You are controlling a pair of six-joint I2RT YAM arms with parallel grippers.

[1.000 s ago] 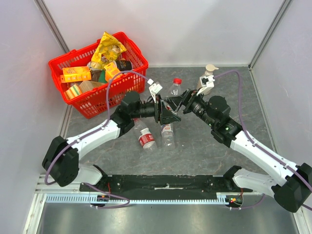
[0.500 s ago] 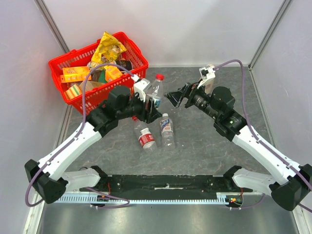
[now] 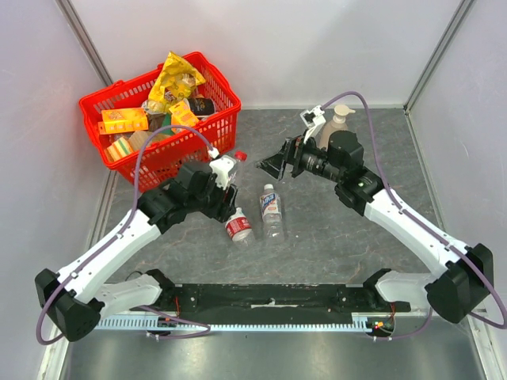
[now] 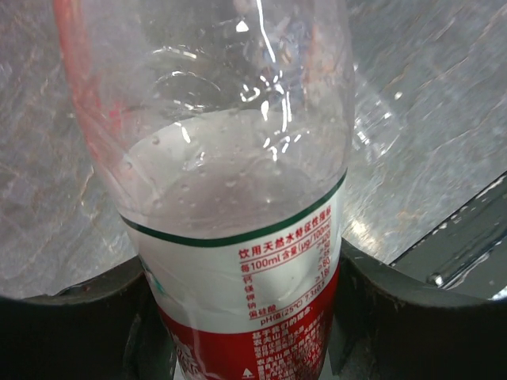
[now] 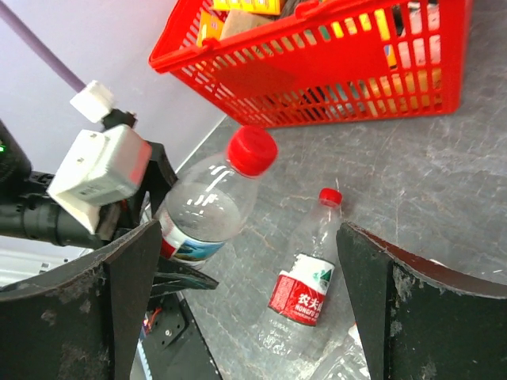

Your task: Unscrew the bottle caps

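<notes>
I should next grab the red cap (image 3: 240,156) (image 5: 253,150) by its opposite sides with my right gripper and leave the label to my left gripper. Then I can unscrew the cap.
My left gripper (image 3: 224,180) is shut on a clear bottle (image 3: 229,168) with a red cap (image 3: 239,155), held tilted above the table. In the left wrist view the bottle's white and red label (image 4: 253,301) fills the space between my fingers (image 4: 71,332). My right gripper (image 3: 271,164) is open and empty, just right of the held bottle's cap. The right wrist view shows that cap (image 5: 252,149) and a second bottle (image 5: 305,289) lying flat with a red cap (image 5: 330,196). A third bottle (image 3: 272,212) with a white cap (image 3: 268,188) lies beside the second bottle (image 3: 238,226).
A red basket (image 3: 207,136) full of packaged goods stands at the back left, close behind the left gripper. A beige pump soap bottle (image 3: 337,123) stands at the back right behind the right arm. Grey walls enclose the table on three sides.
The left gripper has carried the bottle left and down, away from the right gripper. The right gripper has moved slightly left, open.
</notes>
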